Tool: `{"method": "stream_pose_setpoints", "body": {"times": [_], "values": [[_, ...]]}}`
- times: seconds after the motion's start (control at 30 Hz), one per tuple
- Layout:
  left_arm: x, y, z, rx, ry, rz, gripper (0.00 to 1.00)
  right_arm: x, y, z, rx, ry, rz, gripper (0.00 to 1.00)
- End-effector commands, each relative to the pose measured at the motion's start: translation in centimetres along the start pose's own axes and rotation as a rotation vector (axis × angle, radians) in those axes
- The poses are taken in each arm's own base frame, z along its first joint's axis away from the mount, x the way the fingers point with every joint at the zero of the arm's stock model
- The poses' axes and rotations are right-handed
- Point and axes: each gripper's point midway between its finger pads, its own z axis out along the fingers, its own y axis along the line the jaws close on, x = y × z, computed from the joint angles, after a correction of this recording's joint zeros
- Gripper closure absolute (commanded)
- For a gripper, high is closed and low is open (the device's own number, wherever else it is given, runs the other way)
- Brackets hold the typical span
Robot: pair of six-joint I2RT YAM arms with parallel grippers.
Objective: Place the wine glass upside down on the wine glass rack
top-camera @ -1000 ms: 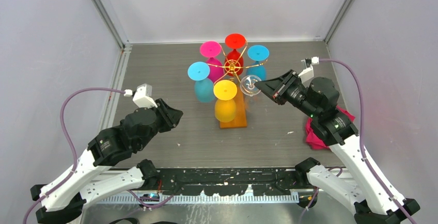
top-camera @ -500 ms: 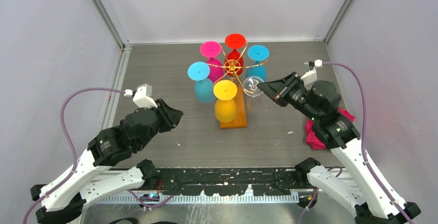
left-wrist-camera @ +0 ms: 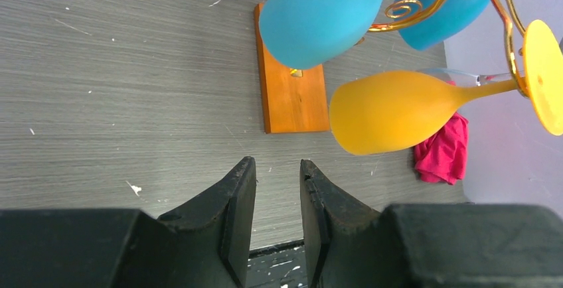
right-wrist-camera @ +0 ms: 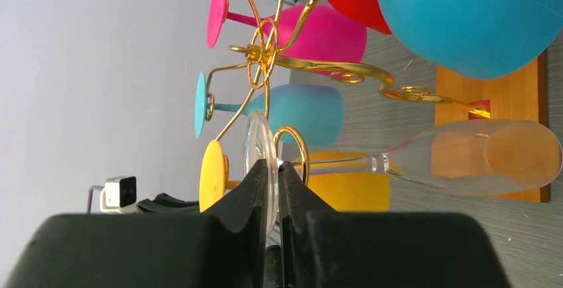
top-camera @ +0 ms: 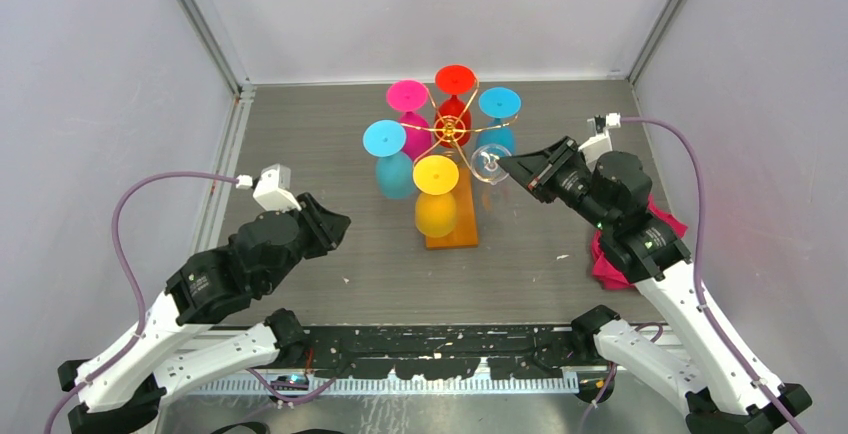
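The clear wine glass has its stem in the gold loop (right-wrist-camera: 292, 143) below its foot and would hang, so my right gripper opens next.
The gold wire wine glass rack (top-camera: 452, 131) stands on an orange-brown wooden base (top-camera: 458, 231) and holds several coloured glasses upside down. My right gripper (top-camera: 505, 164) is shut on the foot of a clear wine glass (top-camera: 487, 163), held upside down at the rack's right side. In the right wrist view the gripper (right-wrist-camera: 275, 168) pinches the clear foot (right-wrist-camera: 255, 148), the stem passes a gold scroll loop (right-wrist-camera: 292, 143), and the bowl (right-wrist-camera: 488, 157) hangs over the base. My left gripper (top-camera: 335, 224) is open and empty, left of the rack; it also shows in the left wrist view (left-wrist-camera: 277, 172).
A yellow glass (top-camera: 437, 194), two blue glasses (top-camera: 390, 159), a pink glass (top-camera: 410, 104) and a red glass (top-camera: 455, 84) hang on the rack. A crumpled pink cloth (top-camera: 610, 254) lies on the table under my right arm. Grey walls enclose the table.
My right gripper has moved the clear glass a little to the right, away from the rack's post. The left arm has barely shifted.
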Motion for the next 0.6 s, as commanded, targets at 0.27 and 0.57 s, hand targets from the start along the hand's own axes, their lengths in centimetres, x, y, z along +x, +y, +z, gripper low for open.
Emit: {"method": "stream_pose_setpoints", "body": {"times": [0.27,0.57], "values": [[-1.07,0.71,-0.68,-0.018,-0.041,0.026,0.67,-1.61,0.99,0.28,-0.014,-0.068,-0.061,0.61],[-1.17,0.76,-0.68,-0.019,-0.045,0.035,0.64,-2.07,0.44,-0.62,0.027,-0.090,-0.104,0.47]]}}
